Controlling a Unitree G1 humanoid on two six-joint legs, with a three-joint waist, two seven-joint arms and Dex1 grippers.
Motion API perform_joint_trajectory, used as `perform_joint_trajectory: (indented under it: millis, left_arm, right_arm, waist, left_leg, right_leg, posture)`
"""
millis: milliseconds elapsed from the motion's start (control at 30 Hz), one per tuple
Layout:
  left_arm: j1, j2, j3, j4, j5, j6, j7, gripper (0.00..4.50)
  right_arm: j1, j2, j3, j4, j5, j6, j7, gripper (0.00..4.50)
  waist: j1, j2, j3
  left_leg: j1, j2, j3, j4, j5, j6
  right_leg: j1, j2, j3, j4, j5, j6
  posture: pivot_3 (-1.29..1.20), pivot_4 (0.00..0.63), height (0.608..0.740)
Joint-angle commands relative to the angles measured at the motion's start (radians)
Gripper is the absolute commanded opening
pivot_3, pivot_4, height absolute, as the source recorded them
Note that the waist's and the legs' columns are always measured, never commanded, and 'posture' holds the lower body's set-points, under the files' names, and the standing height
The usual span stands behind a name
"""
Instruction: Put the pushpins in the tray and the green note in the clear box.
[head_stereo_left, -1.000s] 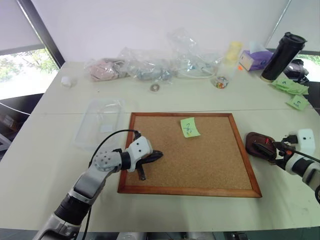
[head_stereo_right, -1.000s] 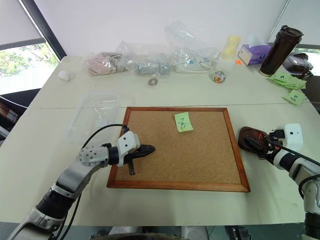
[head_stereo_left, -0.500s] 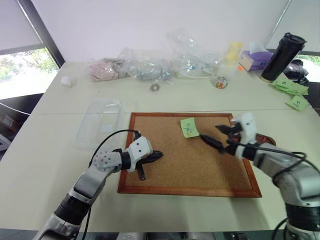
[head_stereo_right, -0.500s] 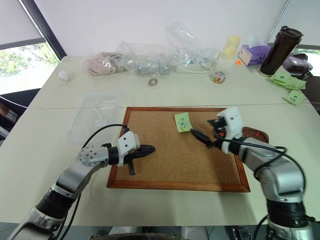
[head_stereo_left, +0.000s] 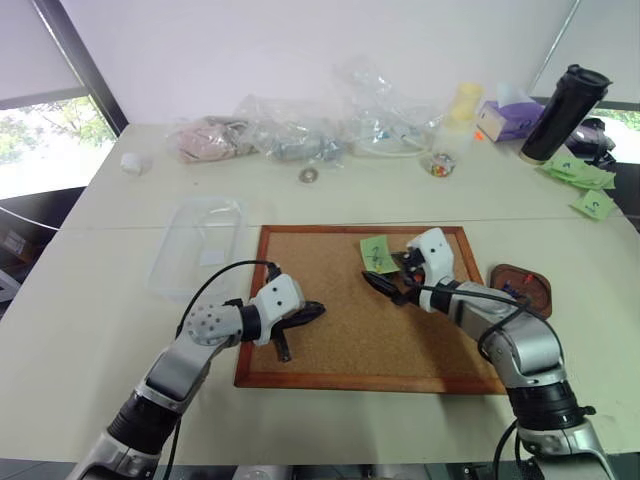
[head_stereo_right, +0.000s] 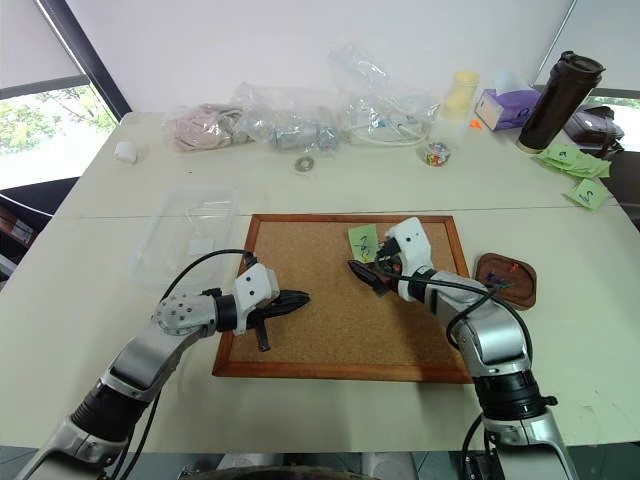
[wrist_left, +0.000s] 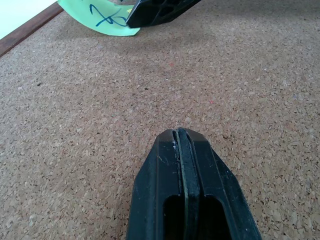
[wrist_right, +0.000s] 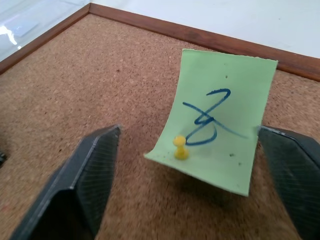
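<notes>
The robot's right gripper should next take the yellow pushpin by its head (wrist_right: 179, 141), so that the pushpin gets into the tray.
The green note (wrist_right: 220, 125) curls up off the cork board (head_stereo_left: 340, 340), held by a yellow pushpin (wrist_right: 180, 148) near its lower edge. My right gripper (wrist_right: 189, 131) is open, one finger on each side of the note and pin, not gripping either. In the head views it (head_stereo_left: 388, 271) sits just right of the note (head_stereo_left: 376, 252). The tray (head_stereo_left: 540, 300) lies right of the board with a small red pushpin (head_stereo_right: 511, 267) in it. The clear box (head_stereo_left: 200, 245) sits left of the board. My left gripper (wrist_left: 181, 150) is shut, empty, over the board's left part.
Wrinkled plastic bags (head_stereo_left: 300, 130), a small jar of pins (head_stereo_left: 438, 166), a purple box (head_stereo_left: 510, 118) and a black tumbler (head_stereo_left: 562, 112) line the far side. A bunch of green notes (head_stereo_left: 585, 180) lies far right. A small white object (head_stereo_left: 131, 161) sits far left.
My right arm swung left from the tray across the cork board to the green note, its fingers now around the note. The left arm stayed still.
</notes>
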Motion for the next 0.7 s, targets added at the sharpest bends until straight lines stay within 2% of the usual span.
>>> perform_joint_trajectory:
  millis: [33,67,133,200,233,433,700]
  left_arm:
    - [0.034,0.009,-0.033,0.031,0.029,0.051,-0.004,0.00]
    - [0.033,0.009,-0.033,0.029,0.029,0.054,-0.003,0.00]
    - [0.032,0.008,-0.035,0.026,0.028,0.057,-0.002,0.00]
    - [0.031,0.008,-0.036,0.022,0.028,0.061,-0.001,0.00]
    - [0.031,0.008,-0.036,0.019,0.027,0.063,-0.001,0.00]
    - [0.030,0.008,-0.038,0.008,0.026,0.072,-0.001,0.00]
    - [0.033,0.008,-0.035,-0.001,0.024,0.085,0.002,0.00]
  right_arm:
    - [-0.006,0.006,-0.005,-0.013,-0.014,-0.025,0.007,2.64]
    - [-0.002,0.005,-0.004,-0.015,-0.017,-0.026,0.008,2.20]
    - [0.003,0.002,-0.002,-0.020,-0.024,-0.027,0.010,0.97]
    - [0.012,-0.001,-0.003,-0.029,-0.029,-0.026,0.012,0.26]
    - [0.018,-0.007,0.001,-0.034,-0.035,-0.028,0.016,0.11]
    - [0.042,-0.034,0.026,-0.046,-0.082,-0.047,0.031,0.11]
    - [0.021,-0.022,-0.031,-0.125,-0.024,0.013,0.026,0.11]
  waist:
    - [0.000,0.000,0.000]
    - [0.000,0.000,0.000]
    - [0.000,0.000,0.000]
    - [0.000,0.000,0.000]
    - [0.000,0.000,0.000]
    - [0.000,0.000,0.000]
    - [0.001,0.000,0.000]
  left_leg:
    - [0.000,0.000,0.000,0.000,0.000,0.000]
    - [0.000,0.000,0.000,0.000,0.000,0.000]
    - [0.000,0.000,0.000,0.000,0.000,0.000]
    - [0.000,0.000,0.000,0.000,0.000,0.000]
    - [0.000,0.000,0.000,0.000,0.000,0.000]
    - [0.000,0.000,0.000,0.000,0.000,0.000]
    - [-0.001,0.000,0.000,0.000,0.000,0.000]
  right_leg:
    - [0.000,0.000,0.000,0.000,0.000,0.000]
    - [0.000,0.000,0.000,0.000,0.000,0.000]
    - [0.000,0.000,0.000,0.000,0.000,0.000]
    - [0.000,0.000,0.000,0.000,0.000,0.000]
    - [0.000,0.000,0.000,0.000,0.000,0.000]
    - [0.000,0.000,0.000,0.000,0.000,0.000]
    - [-0.001,0.000,0.000,0.000,0.000,0.000]
  posture:
    - [0.00,0.150,0.740]
    - [0.00,0.150,0.740]
    - [0.00,0.150,0.740]
    - [0.00,0.150,0.740]
    - [0.00,0.150,0.740]
    - [0.00,0.150,0.740]
    - [0.00,0.150,0.740]
